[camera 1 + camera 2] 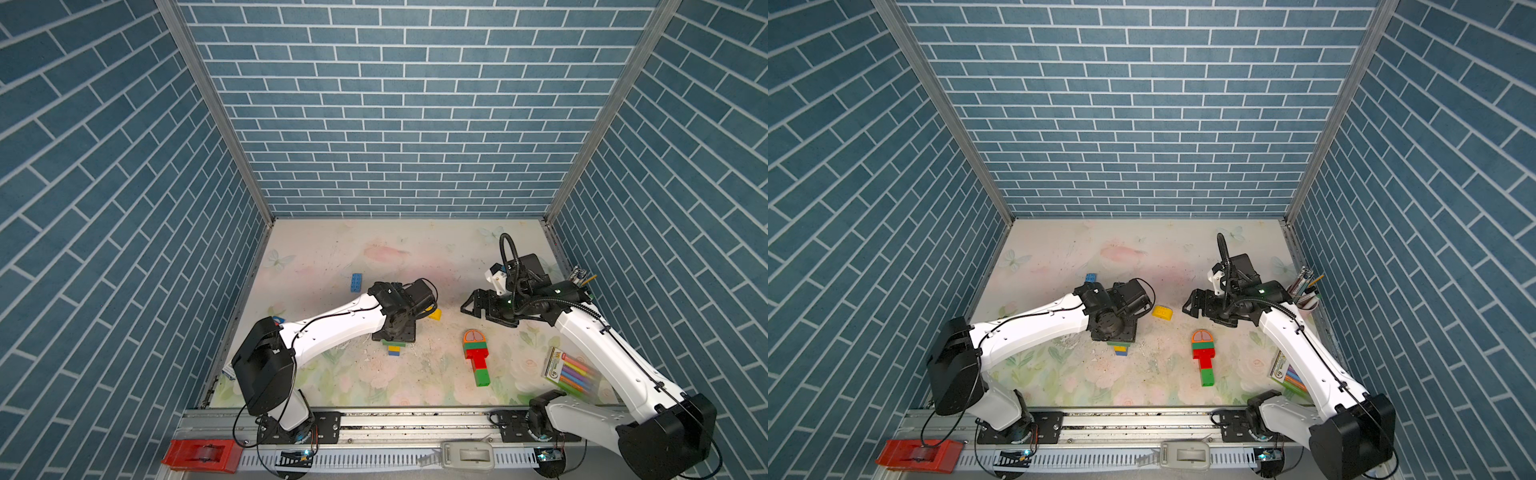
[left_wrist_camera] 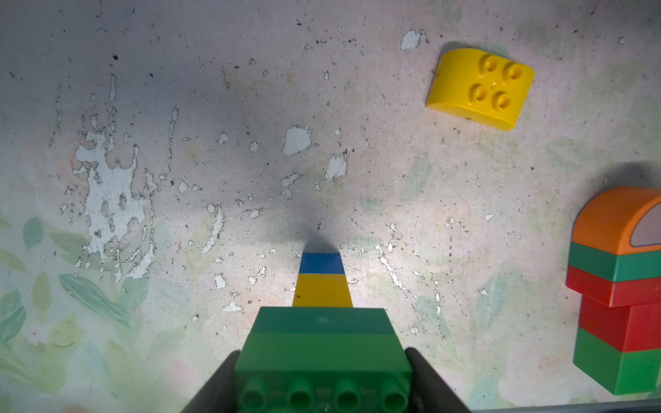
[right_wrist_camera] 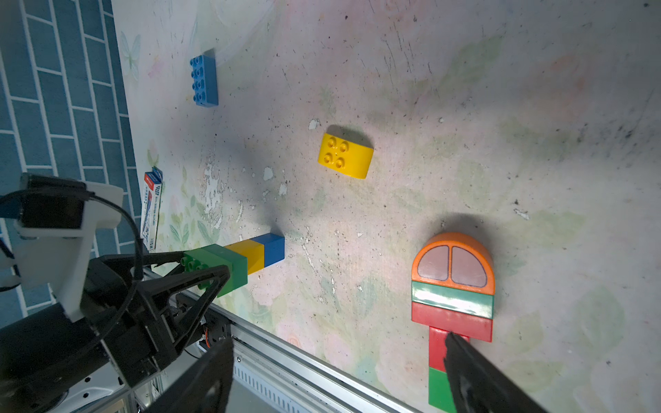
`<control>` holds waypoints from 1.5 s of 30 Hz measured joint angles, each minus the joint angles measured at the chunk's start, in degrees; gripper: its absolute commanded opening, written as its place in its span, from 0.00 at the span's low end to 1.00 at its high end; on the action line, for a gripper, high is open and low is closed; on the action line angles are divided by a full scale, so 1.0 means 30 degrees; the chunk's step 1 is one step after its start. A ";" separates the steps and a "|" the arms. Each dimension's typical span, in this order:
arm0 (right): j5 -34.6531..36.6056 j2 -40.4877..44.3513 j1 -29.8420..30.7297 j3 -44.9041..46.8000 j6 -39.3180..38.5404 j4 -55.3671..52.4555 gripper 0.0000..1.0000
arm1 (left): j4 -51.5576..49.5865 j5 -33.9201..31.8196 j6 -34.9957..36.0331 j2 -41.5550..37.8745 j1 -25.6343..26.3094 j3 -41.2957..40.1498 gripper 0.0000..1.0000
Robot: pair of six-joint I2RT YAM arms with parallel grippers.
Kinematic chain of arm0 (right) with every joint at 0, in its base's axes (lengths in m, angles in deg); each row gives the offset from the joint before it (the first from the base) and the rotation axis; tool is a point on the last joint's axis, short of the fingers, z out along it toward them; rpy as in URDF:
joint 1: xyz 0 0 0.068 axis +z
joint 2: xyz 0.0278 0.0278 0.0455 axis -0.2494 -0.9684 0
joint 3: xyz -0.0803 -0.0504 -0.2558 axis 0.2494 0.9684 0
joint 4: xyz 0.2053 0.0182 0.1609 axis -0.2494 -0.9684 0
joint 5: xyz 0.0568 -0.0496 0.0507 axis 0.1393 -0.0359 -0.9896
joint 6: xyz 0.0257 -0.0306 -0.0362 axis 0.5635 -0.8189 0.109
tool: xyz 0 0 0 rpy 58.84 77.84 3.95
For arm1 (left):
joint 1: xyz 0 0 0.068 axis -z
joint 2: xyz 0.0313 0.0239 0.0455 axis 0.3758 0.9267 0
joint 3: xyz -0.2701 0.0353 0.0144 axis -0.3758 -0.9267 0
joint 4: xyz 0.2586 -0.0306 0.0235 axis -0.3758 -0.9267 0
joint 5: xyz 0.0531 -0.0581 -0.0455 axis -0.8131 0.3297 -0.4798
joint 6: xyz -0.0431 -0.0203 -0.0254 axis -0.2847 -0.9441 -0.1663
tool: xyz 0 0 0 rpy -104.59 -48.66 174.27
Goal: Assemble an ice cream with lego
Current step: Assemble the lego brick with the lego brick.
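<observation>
The stack's blue lower edge touches its shadow on the tabletop and the green brick is level, so my left gripper will let go of the stack.
My left gripper is shut on the green top brick of a green, yellow and blue lego stack, which reaches down to the table; the same stack shows in a top view below the wrist. A finished lego ice cream lies flat to its right: orange round top, green, red, red, green. A yellow round-topped piece lies loose behind, and a blue oblong brick lies further back left. My right gripper hovers open and holds nothing, behind the lying ice cream.
A pack of coloured markers lies at the right under my right arm. A pen cup stands by the right wall. A small box lies by the left wall. A red tape dispenser and a grey device sit on the front rail.
</observation>
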 measured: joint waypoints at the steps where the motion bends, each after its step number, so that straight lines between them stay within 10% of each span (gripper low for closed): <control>1: 0.0000 0.0000 0.0000 -0.0007 0.0000 0.0000 0.93 | 0.0000 -0.0015 0.0000 -0.0007 0.0000 0.0000 0.65; 29: 0.0051 0.0007 0.0000 -0.0313 -0.0029 -0.0240 0.93 | -0.2106 -0.1078 0.0299 -0.0605 -0.0168 0.1865 1.00; 45: 0.0029 0.0007 0.0000 -0.0357 -0.0029 -0.0255 0.93 | 0.1122 -0.0386 0.7031 0.3235 -0.9777 0.4867 1.00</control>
